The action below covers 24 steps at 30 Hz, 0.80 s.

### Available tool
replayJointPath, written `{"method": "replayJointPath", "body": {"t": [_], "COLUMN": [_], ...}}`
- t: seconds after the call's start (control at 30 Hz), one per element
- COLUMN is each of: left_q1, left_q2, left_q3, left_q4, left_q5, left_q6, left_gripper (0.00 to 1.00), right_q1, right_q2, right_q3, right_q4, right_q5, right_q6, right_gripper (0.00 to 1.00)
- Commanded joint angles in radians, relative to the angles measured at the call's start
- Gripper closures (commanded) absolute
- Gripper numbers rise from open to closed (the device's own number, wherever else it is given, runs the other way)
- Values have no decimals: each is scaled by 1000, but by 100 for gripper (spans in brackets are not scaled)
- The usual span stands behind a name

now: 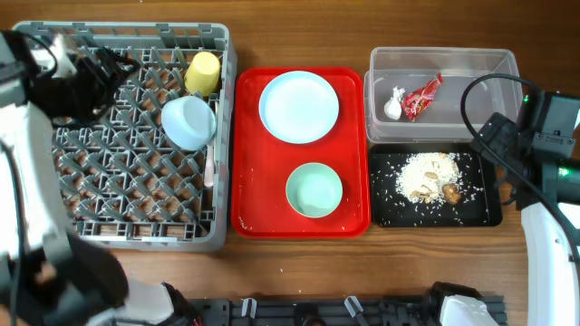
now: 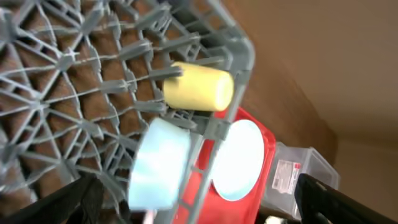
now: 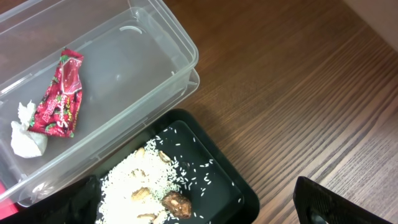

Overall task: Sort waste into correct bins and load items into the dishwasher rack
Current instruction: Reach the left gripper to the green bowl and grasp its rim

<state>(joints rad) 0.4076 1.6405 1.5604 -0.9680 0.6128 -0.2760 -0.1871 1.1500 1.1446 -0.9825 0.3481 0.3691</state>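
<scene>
The robot should load the pale green bowl into the dishwasher rack (image 1: 136,231), so its left gripper should next grip the bowl by its rim (image 1: 291,192), which leaves the bowl's body free to tip and load.
The grey dishwasher rack (image 1: 136,231) stands at the left and holds the yellow cup (image 1: 202,72) on its side, a light blue dish (image 1: 188,120) and a white utensil (image 1: 209,165). The cup (image 2: 199,87), the dish (image 2: 158,163) and the rack (image 2: 56,81) also show in the left wrist view. My left gripper (image 2: 202,208) is open and empty above the rack's far left part (image 1: 107,71). A pale round plate (image 1: 299,107) and the pale green bowl (image 1: 314,190) sit on the red tray. The clear tub (image 1: 471,68) holds the red wrapper (image 3: 61,93) and tissue wad (image 3: 26,138). The black tray (image 1: 485,213) holds rice scraps (image 3: 140,183). My right gripper (image 3: 205,214) is open and empty over the black tray's edge.
The flat red tray (image 1: 249,145) lies between the rack and the bins. Bare wooden table (image 3: 298,93) runs along the far edge, the front edge and right of the bins. The right arm (image 1: 544,181) stands at the right edge.
</scene>
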Motion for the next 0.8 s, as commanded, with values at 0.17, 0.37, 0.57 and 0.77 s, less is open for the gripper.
{"method": "replayJointPath", "body": {"t": [0.17, 0.37, 0.57, 0.77], "left_q1": [-589, -1189, -1386, -1458], "left_q2": [-177, 32, 243, 278], "left_q3": [-16, -209, -209, -209], "left_q4": [-211, 38, 147, 150], "left_q5": [-125, -389, -621, -726], "left_q6": [-24, -235, -323, -340], "left_gripper": [51, 60, 66, 76], "right_q1": [-1, -1, -1, -1], "right_q2": [-8, -8, -8, -8], "right_q3": [9, 9, 9, 9], "right_q4": [2, 2, 2, 2], "right_q5": [8, 8, 8, 8], "right_q6": [-2, -2, -2, -2], "right_gripper": [0, 0, 0, 0]}}
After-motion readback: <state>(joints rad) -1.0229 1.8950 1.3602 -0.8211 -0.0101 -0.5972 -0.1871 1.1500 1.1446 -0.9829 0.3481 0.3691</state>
